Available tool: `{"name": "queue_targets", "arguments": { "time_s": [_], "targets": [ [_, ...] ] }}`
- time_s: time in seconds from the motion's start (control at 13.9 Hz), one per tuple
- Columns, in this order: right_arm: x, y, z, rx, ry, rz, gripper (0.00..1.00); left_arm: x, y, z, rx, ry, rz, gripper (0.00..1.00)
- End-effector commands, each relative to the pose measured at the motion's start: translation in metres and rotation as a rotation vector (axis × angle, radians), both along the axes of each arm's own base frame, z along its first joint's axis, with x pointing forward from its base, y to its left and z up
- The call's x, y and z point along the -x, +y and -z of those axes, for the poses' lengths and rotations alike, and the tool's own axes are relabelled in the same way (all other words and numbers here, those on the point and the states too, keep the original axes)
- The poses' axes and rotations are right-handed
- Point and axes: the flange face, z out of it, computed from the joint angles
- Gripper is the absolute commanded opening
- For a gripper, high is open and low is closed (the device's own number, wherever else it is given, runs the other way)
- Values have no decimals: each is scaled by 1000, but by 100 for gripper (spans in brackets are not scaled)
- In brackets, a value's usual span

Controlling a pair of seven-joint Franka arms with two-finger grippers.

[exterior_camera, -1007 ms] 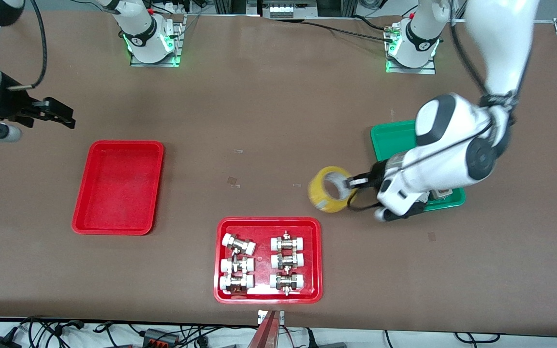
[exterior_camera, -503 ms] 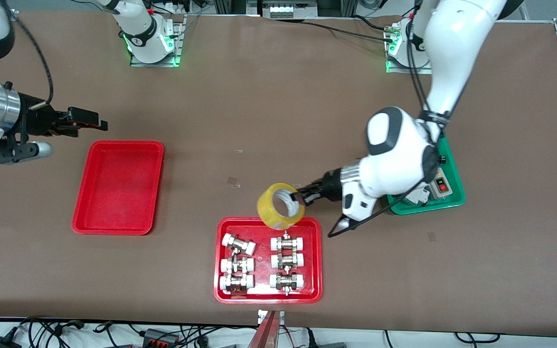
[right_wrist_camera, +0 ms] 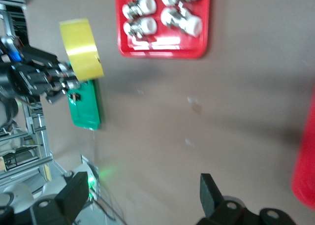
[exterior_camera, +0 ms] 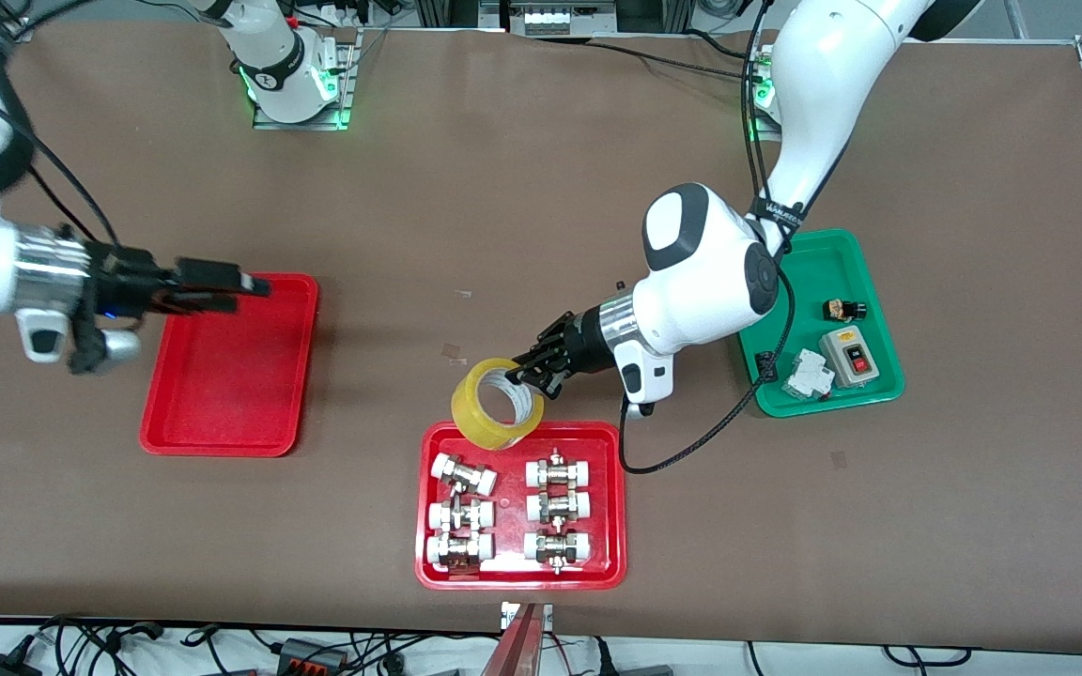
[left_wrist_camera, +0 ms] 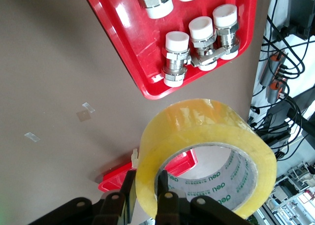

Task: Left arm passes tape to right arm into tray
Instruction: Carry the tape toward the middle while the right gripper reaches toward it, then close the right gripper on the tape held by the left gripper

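Observation:
The right gripper grabs the roll by its free stretch of ring wall (exterior_camera: 470, 405) next, to bring the tape into the plain red tray (exterior_camera: 231, 376).
The yellowish tape roll (exterior_camera: 497, 405) hangs in the air over the far rim of the red tray of metal fittings (exterior_camera: 611, 563). My left gripper (exterior_camera: 535, 377) is shut on the roll's wall, one finger inside the core and one outside, as the left wrist view shows with the gripper (left_wrist_camera: 147, 184) and tape (left_wrist_camera: 206, 136). My right gripper (exterior_camera: 242, 283) is open and empty over the far edge of the plain red tray (exterior_camera: 231, 376). In the right wrist view its own fingers stand wide apart (right_wrist_camera: 142, 195), with the tape (right_wrist_camera: 81, 48) farther off.
A green tray (exterior_camera: 818, 258) with a switch box and small parts sits toward the left arm's end of the table. The fittings tray also shows in the left wrist view (left_wrist_camera: 123, 33) and the right wrist view (right_wrist_camera: 162, 51). Small tape scraps lie mid-table.
The left arm has carried the tape from beside the green tray to over the fittings tray's far rim. The right gripper has moved from the table's end to over the plain red tray.

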Motion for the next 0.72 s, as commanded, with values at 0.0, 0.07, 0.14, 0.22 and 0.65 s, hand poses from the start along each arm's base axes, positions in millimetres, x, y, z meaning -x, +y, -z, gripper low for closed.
{"name": "queue_targets", "arguments": {
  "time_s": [0.0, 0.07, 0.14, 0.22, 0.65],
  "targets": [
    [-18, 51, 24, -38, -69, 18, 100, -8, -2, -5, 27, 0, -27, 1],
    [-22, 69, 33, -55, -86, 40, 100, -8, -2, -5, 26, 0, -26, 1],
    [-27, 85, 43, -68, -105, 66, 100, -7, -3, -4, 24, -1, -23, 1],
    [-32, 103, 53, -71, -127, 83, 100, -5, -6, -1, 21, 2, -18, 1],
    [-39, 169, 90, -65, -206, 143, 100, 7, -24, 7, 16, 16, 2, 1]
  ]
}}
